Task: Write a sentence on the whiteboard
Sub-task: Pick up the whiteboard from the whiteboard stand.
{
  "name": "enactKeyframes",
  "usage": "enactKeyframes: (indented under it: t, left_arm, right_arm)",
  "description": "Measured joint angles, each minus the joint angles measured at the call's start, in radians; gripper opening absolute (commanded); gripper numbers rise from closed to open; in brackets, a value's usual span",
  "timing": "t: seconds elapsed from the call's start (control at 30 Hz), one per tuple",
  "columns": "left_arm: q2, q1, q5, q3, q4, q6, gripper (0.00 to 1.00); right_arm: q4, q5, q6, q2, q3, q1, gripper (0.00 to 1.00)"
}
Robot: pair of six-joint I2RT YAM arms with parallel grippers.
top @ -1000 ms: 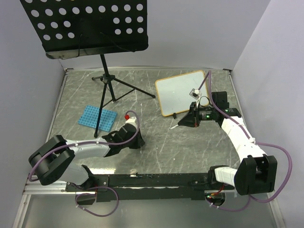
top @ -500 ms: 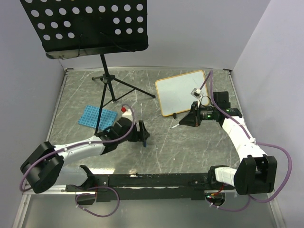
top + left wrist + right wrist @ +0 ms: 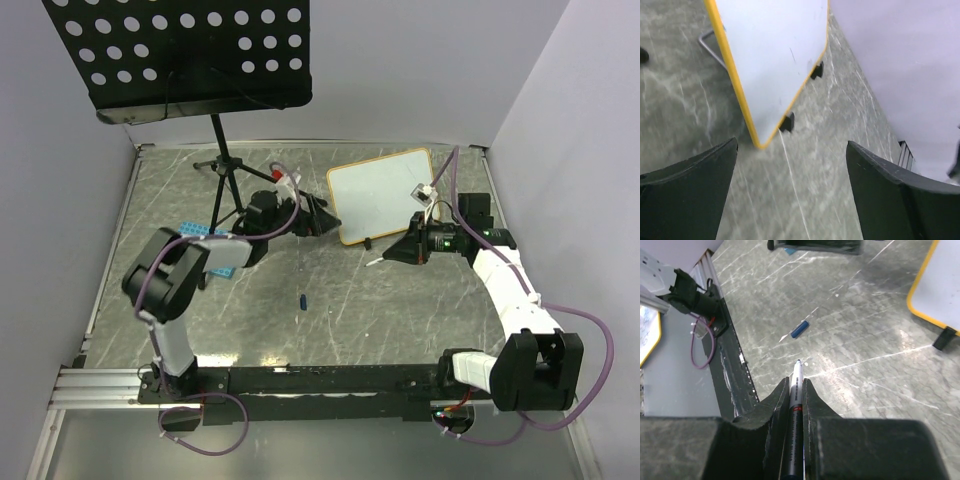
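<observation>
I will next grab the whiteboard with my left gripper by the orange frame at its side edge (image 3: 334, 206) (image 3: 736, 82), so that the whiteboard's white side stays free for writing.
The whiteboard (image 3: 383, 193), white with an orange frame and black feet, stands at the back right; its face (image 3: 775, 50) looks blank, so the sentence is not in view. My left gripper (image 3: 324, 222) hangs open and empty just off the board's left corner, and in its own view the jaws (image 3: 792, 145) stand wide apart over bare table. My right gripper (image 3: 400, 252) is shut on a marker (image 3: 796, 405) just in front of the board's near edge. The uncapped tip (image 3: 374, 263) points left and down. A blue marker cap (image 3: 302, 299) lies loose on the table.
A black music stand (image 3: 180, 55) on a tripod (image 3: 228, 185) rises at the back left. A blue perforated rack (image 3: 210, 243) lies under the left arm. The black rail (image 3: 320, 380) runs along the near edge; grey walls close the back and sides.
My left arm swung from the near left up to the board's left corner and its gripper opened, leaving the blue cap on the table. The right gripper shifted slightly, still gripping the marker.
</observation>
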Motion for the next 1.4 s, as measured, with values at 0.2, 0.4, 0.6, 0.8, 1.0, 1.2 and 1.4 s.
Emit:
enactKeyframes:
  t: [0.2,0.4,0.6,0.8,1.0,1.2,1.4]
  left_arm:
    - [0.161,0.042,0.042,0.113,0.028,-0.010,0.86]
    - [0.299,0.063,0.111,0.222,0.090,-0.016,0.78]
    - [0.406,0.063,0.177,0.297,0.190,-0.050,0.63]
    - [0.522,0.074,0.245,0.386,0.349,-0.151,0.53]
    - [0.605,0.081,0.278,0.457,0.428,-0.222,0.36]
    - [0.644,0.082,0.308,0.544,0.454,-0.259,0.26]
    - [0.658,0.082,0.329,0.580,0.456,-0.287,0.01]
  right_arm:
    - [-0.001,-0.014,0.000,-0.011,0.000,-0.015,0.00]
    - [-0.001,-0.021,0.000,-0.012,0.000,-0.016,0.00]
    - [-0.002,-0.024,0.000,-0.012,0.000,-0.021,0.00]
    - [-0.003,-0.024,-0.003,-0.011,0.000,-0.021,0.00]
    - [-0.005,-0.024,-0.003,-0.011,0.000,-0.022,0.00]
    - [-0.009,-0.024,-0.004,-0.010,0.000,-0.022,0.00]
    - [-0.009,-0.025,-0.004,-0.010,0.000,-0.031,0.00]
